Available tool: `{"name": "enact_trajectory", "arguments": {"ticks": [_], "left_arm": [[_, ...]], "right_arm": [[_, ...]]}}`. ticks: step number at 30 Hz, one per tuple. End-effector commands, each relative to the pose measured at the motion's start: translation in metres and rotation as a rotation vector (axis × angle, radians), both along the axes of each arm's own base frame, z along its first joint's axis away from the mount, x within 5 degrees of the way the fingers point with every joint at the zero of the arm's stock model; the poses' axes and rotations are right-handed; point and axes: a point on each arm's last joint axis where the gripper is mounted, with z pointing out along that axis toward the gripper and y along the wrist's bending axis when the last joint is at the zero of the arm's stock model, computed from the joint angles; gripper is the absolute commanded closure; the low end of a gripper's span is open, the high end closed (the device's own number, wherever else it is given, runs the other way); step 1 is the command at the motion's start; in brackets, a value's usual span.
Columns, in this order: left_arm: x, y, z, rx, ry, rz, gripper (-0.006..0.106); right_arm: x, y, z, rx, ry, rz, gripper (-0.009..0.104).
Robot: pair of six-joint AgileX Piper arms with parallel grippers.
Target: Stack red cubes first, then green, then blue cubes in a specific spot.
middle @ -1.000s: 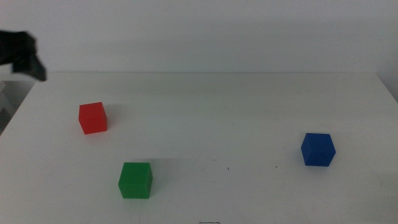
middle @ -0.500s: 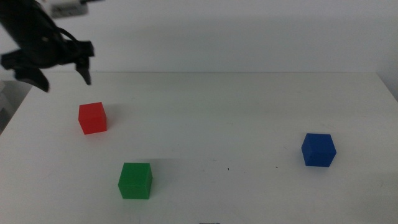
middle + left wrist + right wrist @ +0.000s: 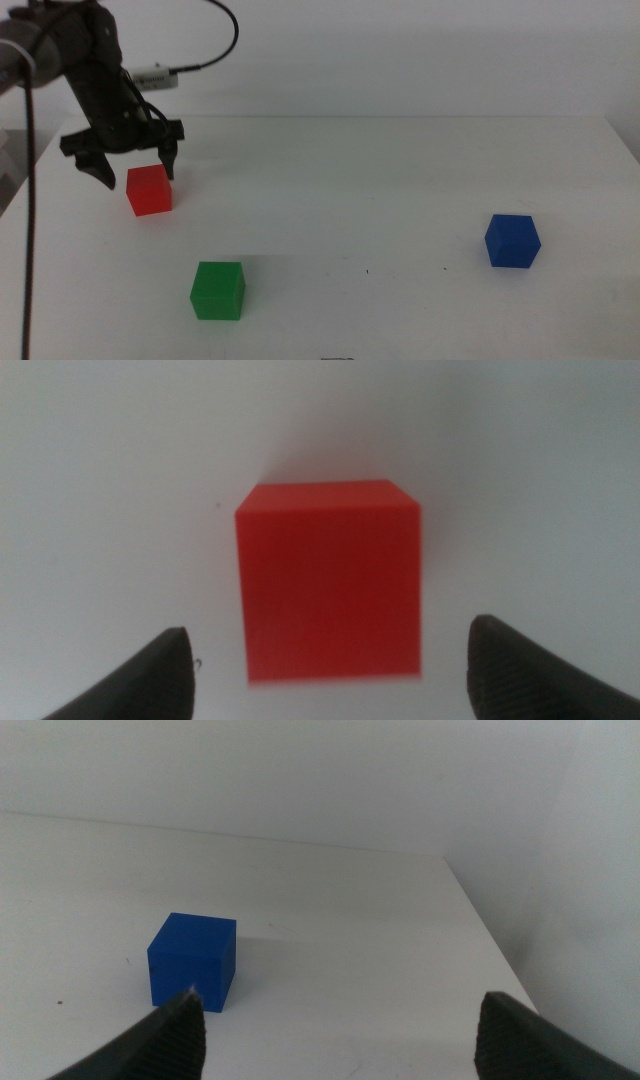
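My left gripper lowers and only then closes on the cube, since its fingers hang above the red cube (image 3: 149, 189) (image 3: 331, 585) and it is too early to close.
The red cube (image 3: 149, 189) sits on the white table at the left; it fills the middle of the left wrist view (image 3: 328, 580). My left gripper (image 3: 138, 176) hangs open just above it, one jaw on each side, not touching. The green cube (image 3: 218, 290) sits nearer the front, left of centre. The blue cube (image 3: 512, 240) sits at the right and shows in the right wrist view (image 3: 193, 961). My right gripper (image 3: 340, 1020) is open and empty, short of the blue cube, and is out of the middle view.
The white table (image 3: 360, 190) has its far edge against a pale wall and its right edge near the blue cube. A cable (image 3: 215, 45) loops from the left arm above the table's back left.
My left arm has come in from the far left and moved right and down, so that its open gripper now hangs over the red cube. The cubes have not moved.
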Motion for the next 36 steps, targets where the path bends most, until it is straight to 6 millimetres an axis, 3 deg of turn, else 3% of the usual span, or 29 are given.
{"name": "enact_trajectory", "arguments": {"ticks": [1,7,11,20,23,27,32,36], "left_arm": [[0.003,-0.002,0.024,-0.01,-0.098,0.013,0.007],[0.013,-0.001,0.003,-0.005,-0.101,-0.004,0.008],[0.014,-0.001,0.002,-0.004,-0.108,-0.01,0.02],[0.005,0.002,0.006,-0.006,-0.026,-0.002,0.084],[-0.004,-0.001,0.021,-0.006,-0.011,-0.012,0.1],[-0.021,-0.014,0.054,0.021,-0.027,-0.004,0.102],[-0.049,-0.051,0.091,0.038,-0.072,-0.035,0.102],[-0.062,-0.093,0.1,0.012,-0.094,-0.063,0.102]], "right_arm": [[0.001,-0.001,0.01,-0.024,-0.073,-0.014,0.02],[0.001,-0.001,0.01,-0.024,-0.073,-0.014,0.02],[0.001,-0.001,0.01,-0.024,-0.073,-0.014,0.02],[0.001,-0.001,0.01,-0.024,-0.073,-0.014,0.02],[0.001,-0.001,0.01,-0.024,-0.073,-0.014,0.02],[0.001,-0.001,0.01,-0.024,-0.073,-0.014,0.02],[0.001,-0.001,0.01,-0.024,-0.073,-0.014,0.02],[0.001,-0.001,0.01,-0.024,-0.073,-0.014,0.02]]}}
